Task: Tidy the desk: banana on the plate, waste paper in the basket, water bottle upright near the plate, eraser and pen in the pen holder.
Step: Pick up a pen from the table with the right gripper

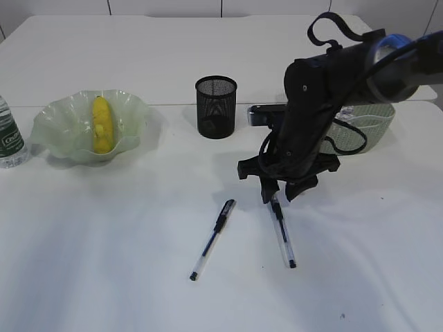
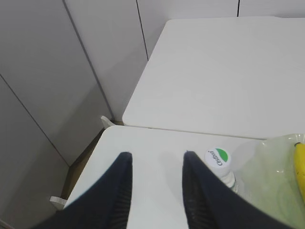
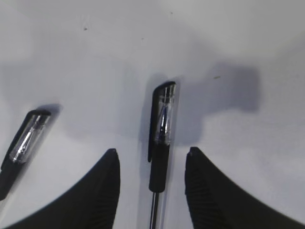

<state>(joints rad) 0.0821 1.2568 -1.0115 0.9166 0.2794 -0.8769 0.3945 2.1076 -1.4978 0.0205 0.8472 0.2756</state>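
Next, my right gripper grips the clear pen by its end with the cap (image 1: 275, 206) to drop it into the mesh pen holder (image 1: 216, 107).
The banana (image 1: 102, 124) lies in the pale green plate (image 1: 59, 117) at the left. Just left of the plate the water bottle (image 1: 8, 142) stands upright. The black mesh pen holder (image 1: 216, 107) stands mid-desk. Two pens lie in front: one (image 1: 213, 240) to the left, one (image 1: 284, 238) to the right. My right gripper (image 1: 280, 194) hangs low over the right pen's capped end, open, its fingers either side of that pen (image 3: 161, 138) without touching it. My left gripper (image 2: 157, 153) is open and empty, above the desk beside the bottle's cap (image 2: 218, 158). No eraser or waste paper shows.
The sage green basket (image 1: 370, 121) sits at the right, partly behind my right arm. The desk's left edge and a gap to a second table lie beyond my left gripper. The second pen (image 3: 24, 143) lies left of my right gripper's fingers.
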